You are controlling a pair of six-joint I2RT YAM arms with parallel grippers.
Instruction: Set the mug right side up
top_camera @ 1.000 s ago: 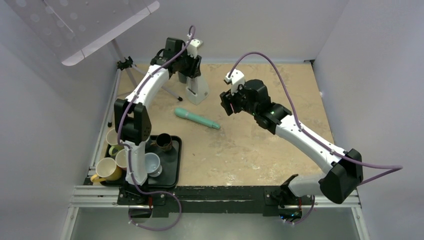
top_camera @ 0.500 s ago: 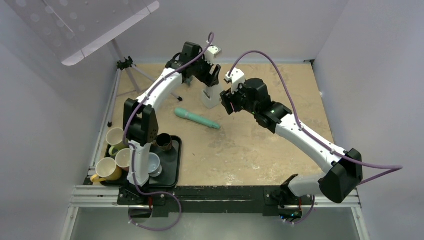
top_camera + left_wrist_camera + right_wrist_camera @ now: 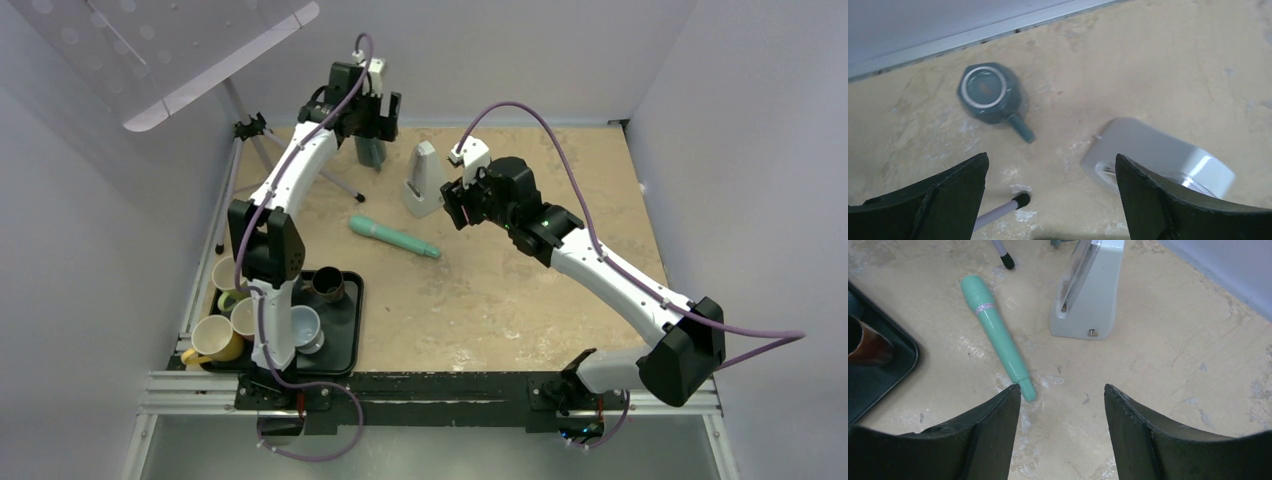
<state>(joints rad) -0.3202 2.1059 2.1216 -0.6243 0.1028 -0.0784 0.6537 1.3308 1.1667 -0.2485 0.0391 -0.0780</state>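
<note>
I should reach my left gripper to the upside-down mug and grab its handle [image 3: 377, 164] [image 3: 1021, 128], so its body stays free for my right gripper to turn it upright.
The dark teal mug [image 3: 990, 92] stands on the tan table near the back wall. A pale ring shows on its upper face, which looks like its base, and its handle points toward the camera's lower right. From above, the mug [image 3: 368, 152] lies just below my left gripper [image 3: 372, 108]. My left gripper [image 3: 1050, 159] hangs above the table, wide open, with nothing between its fingers, and the mug sits beyond them. My right gripper [image 3: 452, 205] hovers at mid-table, open [image 3: 1063, 387] and holding nothing.
A grey wedge-shaped device [image 3: 422, 180] stands upright between the two grippers. A teal cylinder [image 3: 393, 237] lies on the table. A tripod leg [image 3: 998, 212] ends near the left fingers. A black tray [image 3: 345, 345] with several cups sits front left.
My left gripper swung right with the grey device, opened and let it go, then drew back left over the mug. The device now stands further right. The right arm stayed put.
</note>
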